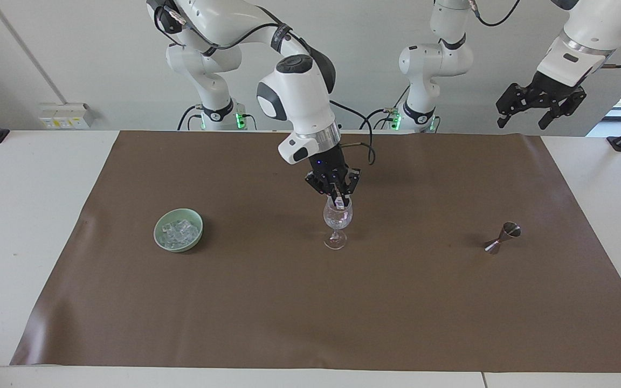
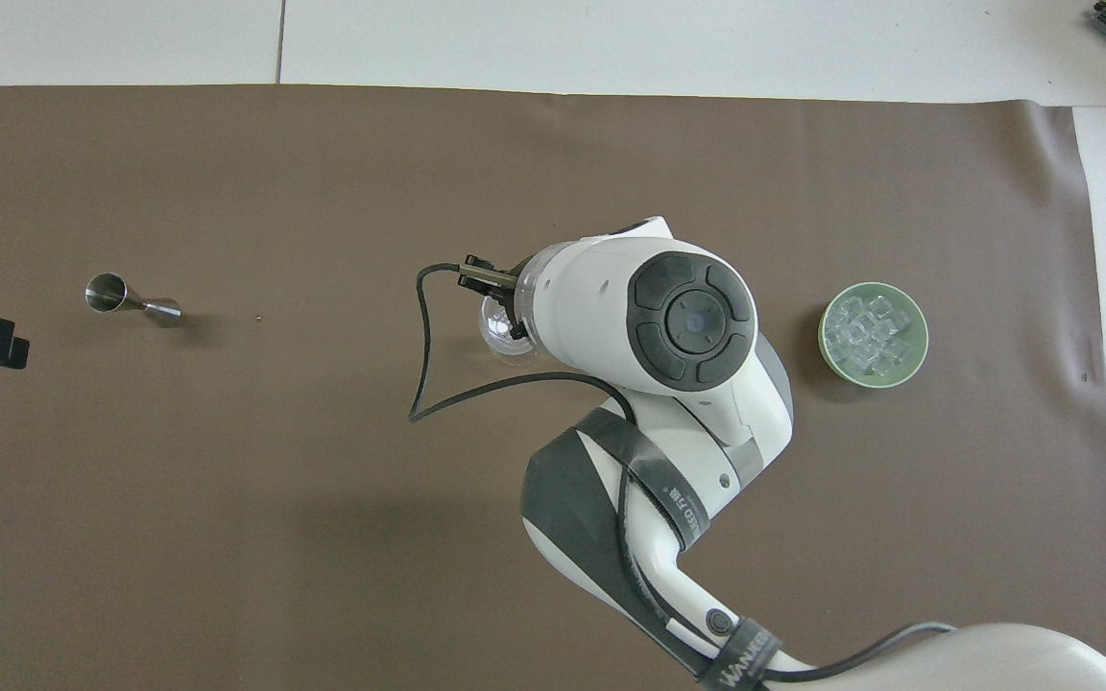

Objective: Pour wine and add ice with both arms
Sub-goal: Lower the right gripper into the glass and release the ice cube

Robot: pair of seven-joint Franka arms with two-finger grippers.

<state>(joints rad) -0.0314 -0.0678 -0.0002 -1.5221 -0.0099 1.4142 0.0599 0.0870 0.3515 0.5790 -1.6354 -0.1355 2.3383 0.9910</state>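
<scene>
My right gripper's fingers point down over the glass's opening. It should open now, as the ice cube would stay in the clear stemmed glass (image 1: 337,218).
A clear stemmed glass (image 1: 337,218) stands at the middle of the brown mat, with clear ice in its bowl. My right gripper (image 1: 341,201) points down with its tips at the glass's mouth, shut on a small clear ice cube. In the overhead view the right arm covers most of the glass (image 2: 496,331). A pale green bowl (image 1: 156,233) holding several ice cubes (image 1: 180,230) sits toward the right arm's end; the bowl (image 2: 823,336) and ice (image 2: 865,334) also show from overhead. My left gripper (image 1: 538,103) waits open, raised over the mat's end near the jigger.
A small steel jigger (image 1: 503,237) stands upright toward the left arm's end of the mat, also in the overhead view (image 2: 131,299). The brown mat (image 1: 310,312) covers most of the white table. A cable loops from the right wrist.
</scene>
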